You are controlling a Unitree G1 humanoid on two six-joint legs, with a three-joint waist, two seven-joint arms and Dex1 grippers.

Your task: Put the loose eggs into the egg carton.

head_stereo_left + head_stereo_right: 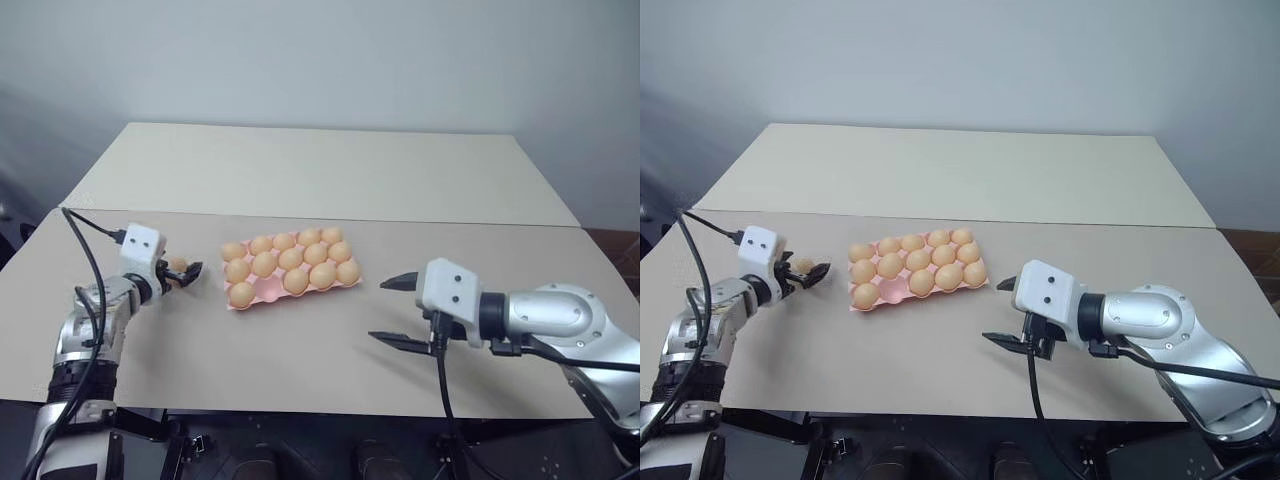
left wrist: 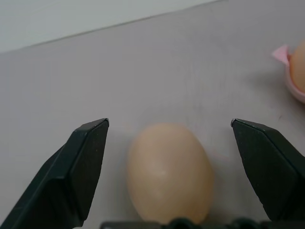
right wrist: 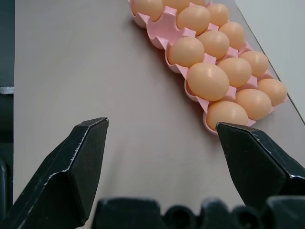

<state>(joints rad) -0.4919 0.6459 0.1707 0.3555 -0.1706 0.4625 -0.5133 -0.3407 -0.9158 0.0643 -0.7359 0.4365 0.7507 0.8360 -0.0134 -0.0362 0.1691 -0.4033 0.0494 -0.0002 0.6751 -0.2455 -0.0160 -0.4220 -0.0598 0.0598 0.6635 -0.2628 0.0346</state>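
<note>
I will close my left gripper, because both fingers reach down on either side of it. Closing now would hold the loose egg.
One light orange-tan loose egg (image 2: 169, 171) lies on the beige table (image 1: 300, 350), left of the egg carton (image 1: 268, 291). My left gripper (image 1: 186, 272) is open around it, one black finger on each side and a gap between each finger and the shell. The pink carton holds several eggs (image 3: 208, 81), and one cup in its near row shows bare. To the carton's right, my right gripper (image 1: 396, 312) hovers open and empty, pointing toward the carton (image 3: 157, 37).
A second, paler table (image 1: 320, 170) butts against the far side of mine, the seam running just behind the carton. A black cable (image 1: 88, 250) loops over my left arm. The table's front edge lies close below both arms.
</note>
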